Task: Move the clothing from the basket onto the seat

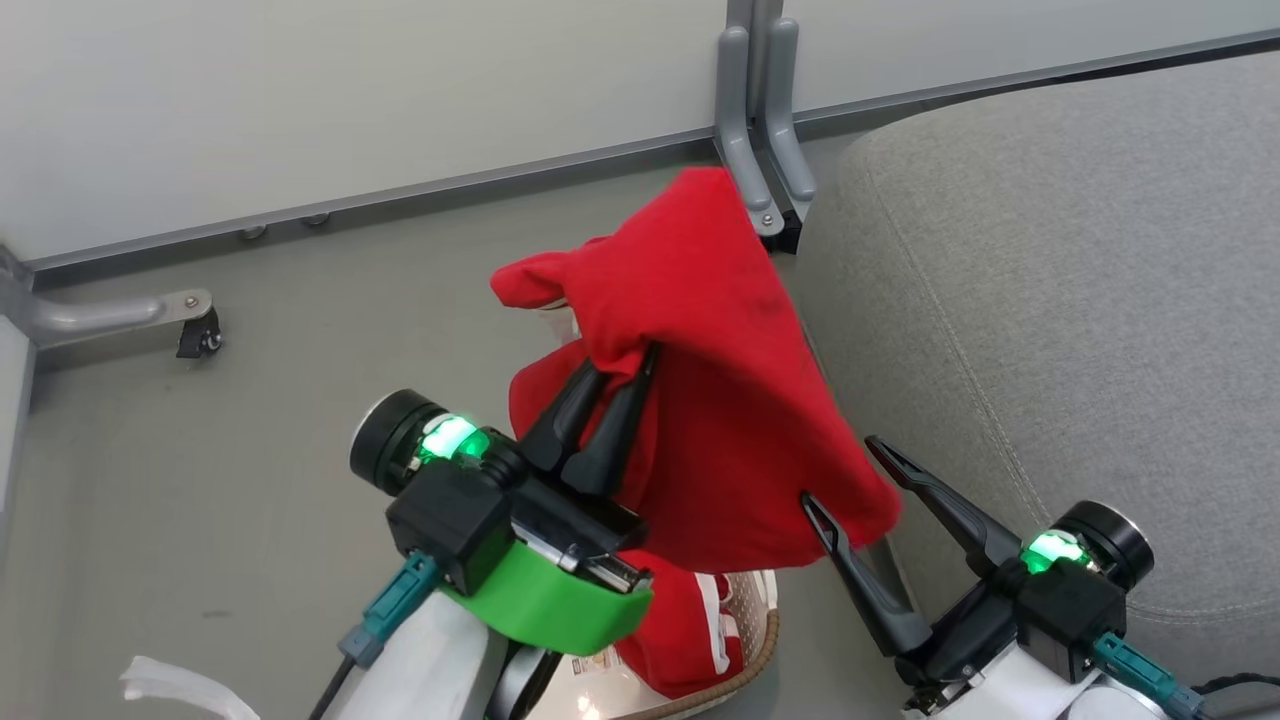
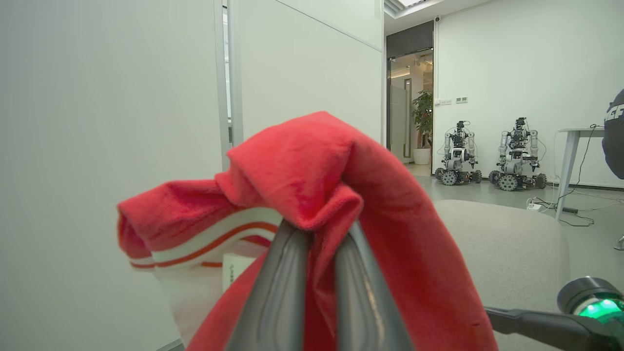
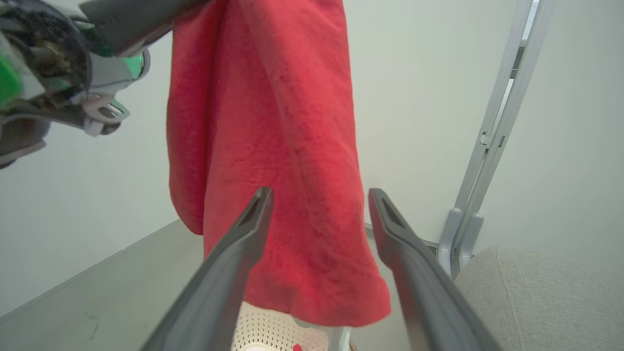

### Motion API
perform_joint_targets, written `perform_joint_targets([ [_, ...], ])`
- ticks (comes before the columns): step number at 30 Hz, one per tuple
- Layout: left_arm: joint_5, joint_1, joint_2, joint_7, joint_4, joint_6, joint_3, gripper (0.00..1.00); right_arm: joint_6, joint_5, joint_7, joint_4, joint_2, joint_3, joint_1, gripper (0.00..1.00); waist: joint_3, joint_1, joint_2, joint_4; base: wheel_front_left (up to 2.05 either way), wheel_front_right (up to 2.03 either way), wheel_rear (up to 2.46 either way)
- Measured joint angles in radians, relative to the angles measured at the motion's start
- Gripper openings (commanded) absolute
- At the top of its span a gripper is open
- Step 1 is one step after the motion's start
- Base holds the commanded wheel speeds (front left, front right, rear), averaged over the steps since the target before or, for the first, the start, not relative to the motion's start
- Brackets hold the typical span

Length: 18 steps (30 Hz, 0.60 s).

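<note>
The red garment hangs loosely from its bunched fold (image 1: 626, 355) in my left gripper, so my right gripper should grab the garment by its hanging lower corner (image 1: 864, 514) next.
My left gripper (image 1: 620, 372) is shut on a bunched fold of a bright red garment (image 1: 720, 400), holding it up so that it drapes above the basket (image 1: 765, 640). In the left wrist view the fingers (image 2: 322, 225) pinch the red cloth, and white stripe trim (image 2: 209, 239) shows on a fold behind. More red fabric with white stripes (image 1: 700, 620) lies in the basket. My right gripper (image 1: 838, 470) stands open at the garment's lower corner, with the hanging cloth (image 3: 292, 146) just beyond its fingertips (image 3: 320, 191). The grey seat (image 1: 1050, 300) lies to the right.
A pale partition wall runs along the back, with grey bracket feet (image 1: 760, 130) by the seat's corner and a caster (image 1: 200, 340) at the left. A white strip hangs from my left arm over the grey floor. Parked robots (image 2: 487, 156) and a table (image 2: 575, 146) stand far off.
</note>
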State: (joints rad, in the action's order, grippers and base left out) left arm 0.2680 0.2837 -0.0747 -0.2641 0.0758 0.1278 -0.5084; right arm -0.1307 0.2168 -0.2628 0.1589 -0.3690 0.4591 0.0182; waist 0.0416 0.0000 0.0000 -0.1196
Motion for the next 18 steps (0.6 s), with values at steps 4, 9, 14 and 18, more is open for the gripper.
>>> perform_joint_targets([
  [4, 0.001, 0.011, -0.005, 0.0, 0.0, 0.0, -0.04, 0.0, 0.0, 0.002, 0.0, -0.035, -0.024, 0.013, 0.033, 1.0, -0.001, 0.0, 0.0, 0.018, 0.0, 0.0, 0.0],
  [9, 0.012, 0.017, -0.01, 0.0, 0.006, 0.001, -0.089, 0.0, 0.0, 0.031, 0.0, -0.065, -0.054, 0.053, 0.074, 1.0, 0.0, 0.0, 0.0, 0.036, 0.0, 0.0, 0.0],
  [14, 0.021, 0.037, -0.031, 0.0, 0.005, 0.001, -0.153, 0.0, 0.0, 0.074, 0.0, -0.088, -0.088, 0.115, 0.124, 1.0, 0.005, 0.0, 0.0, 0.047, 0.0, 0.0, 0.0],
  [18, 0.026, 0.043, -0.034, 0.0, 0.002, 0.001, -0.182, 0.0, 0.0, 0.096, 0.0, -0.102, -0.103, 0.154, 0.165, 1.0, 0.007, 0.0, 0.0, 0.049, 0.0, 0.0, 0.0],
])
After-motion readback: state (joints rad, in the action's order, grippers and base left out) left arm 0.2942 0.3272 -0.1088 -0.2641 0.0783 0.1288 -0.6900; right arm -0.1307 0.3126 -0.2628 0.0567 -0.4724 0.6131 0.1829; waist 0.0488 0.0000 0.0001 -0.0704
